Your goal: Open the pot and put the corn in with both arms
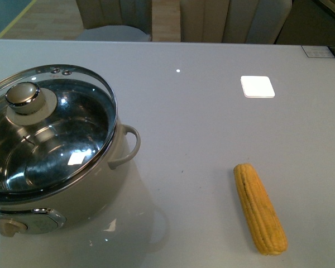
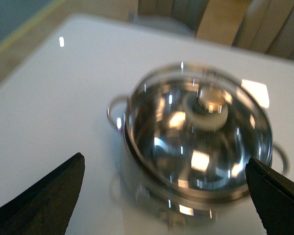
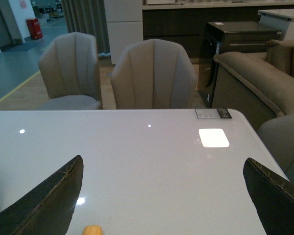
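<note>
The glass lid spreads across the whole pot (image 1: 120,167) and is too wide for the fingers, so my left gripper should grip the lid by its narrow raised knob next.
The cream-white pot (image 1: 120,167) stands at the front left of the table, closed by a glass lid (image 1: 50,131) with a beige and steel knob (image 1: 27,97). A yellow-orange corn cob (image 1: 259,207) lies on the table at the front right. Neither arm shows in the front view. My left gripper (image 2: 166,196) hangs open above the pot (image 2: 201,147), its black fingers (image 2: 44,200) spread wide of the lid knob (image 2: 209,102); this view is blurred. My right gripper (image 3: 164,196) is open over the table, with only the corn's tip (image 3: 92,230) showing between its fingers.
The grey table (image 1: 201,123) carries a bright light patch (image 1: 257,86) and a label (image 1: 324,51) at the far right corner. Beige chairs (image 3: 154,76) stand behind the far edge, and a sofa (image 3: 264,83) sits to the right.
</note>
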{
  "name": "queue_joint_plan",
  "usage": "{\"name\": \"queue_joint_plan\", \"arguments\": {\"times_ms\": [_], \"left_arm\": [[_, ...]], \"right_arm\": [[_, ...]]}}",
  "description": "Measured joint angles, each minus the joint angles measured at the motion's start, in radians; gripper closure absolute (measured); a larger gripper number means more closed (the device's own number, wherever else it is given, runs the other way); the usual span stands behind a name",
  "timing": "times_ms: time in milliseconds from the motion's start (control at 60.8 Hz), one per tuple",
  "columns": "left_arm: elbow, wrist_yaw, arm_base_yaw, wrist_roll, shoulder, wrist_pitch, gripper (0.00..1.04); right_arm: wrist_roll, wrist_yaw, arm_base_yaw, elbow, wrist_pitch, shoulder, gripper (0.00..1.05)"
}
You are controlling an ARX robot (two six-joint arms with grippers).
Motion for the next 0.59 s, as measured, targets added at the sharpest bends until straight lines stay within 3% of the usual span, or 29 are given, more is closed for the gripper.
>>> {"name": "queue_joint_plan", "arguments": {"times_ms": [49, 165, 412, 593], "left_arm": [[0.019, -0.007, -0.028, -0.043, 0.103, -0.010, 0.07], [0.053, -0.004, -0.038, -0.065, 0.280, 0.138, 0.07], [0.154, 0.057, -0.077, -0.008, 0.858, 0.731, 0.07], [0.239, 0.124, -0.061, 0.081, 1.227, 1.070, 0.07]], "right_arm": [[0.000, 0.000, 0.000, 0.000, 0.000, 0.000, 0.09], [0.000, 0.000, 0.000, 0.000, 0.000, 0.000, 0.09], [0.000, 0.000, 0.000, 0.000, 0.000, 0.000, 0.09], [0.000, 0.000, 0.000, 0.000, 0.000, 0.000, 0.09]]}}
